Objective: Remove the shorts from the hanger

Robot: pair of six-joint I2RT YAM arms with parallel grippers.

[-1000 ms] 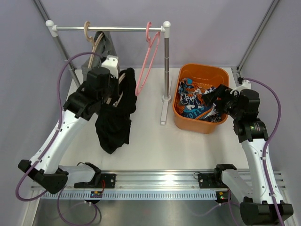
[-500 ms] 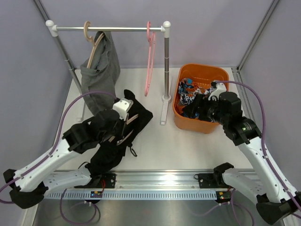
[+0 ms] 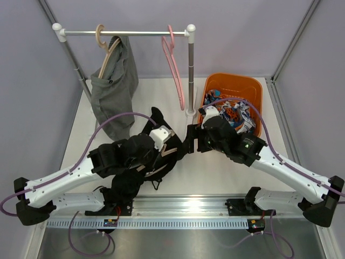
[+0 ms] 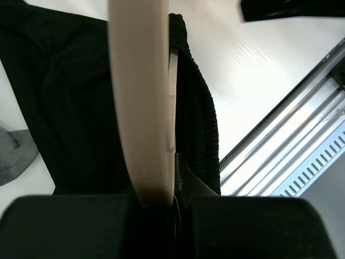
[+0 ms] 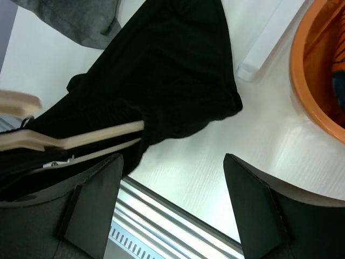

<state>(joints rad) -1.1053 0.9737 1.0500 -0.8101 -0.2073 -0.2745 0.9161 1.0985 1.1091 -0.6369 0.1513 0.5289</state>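
Observation:
My right gripper grabs the black shorts next, by the waistband edge beyond the hanger bars, and pulls them off the hanger.
The black shorts (image 3: 141, 164) are held above the table on a cream wooden hanger (image 3: 171, 153). My left gripper (image 3: 160, 141) is shut on that hanger (image 4: 143, 108), with the black shorts (image 4: 64, 108) under it. My right gripper (image 3: 193, 138) is open and empty just right of the black shorts (image 5: 172, 81), above the table; the hanger bars (image 5: 81, 141) show at its left. The grey shorts (image 3: 115, 91) hang on a wooden hanger (image 3: 106, 56) from the rail. The printed shorts (image 3: 233, 114) lie in the orange basket (image 3: 257, 94).
A metal rail (image 3: 124, 33) on a stand crosses the back; its right post (image 3: 191, 75) stands just left of the basket, behind the grippers. A pink hanger (image 3: 175, 73) hangs bare on the rail. A metal track (image 3: 183, 208) runs along the near edge.
My left gripper has brought the black shorts and hanger further right above the table. My right arm has swung left from the basket to beside the black shorts. The pink hanger swings.

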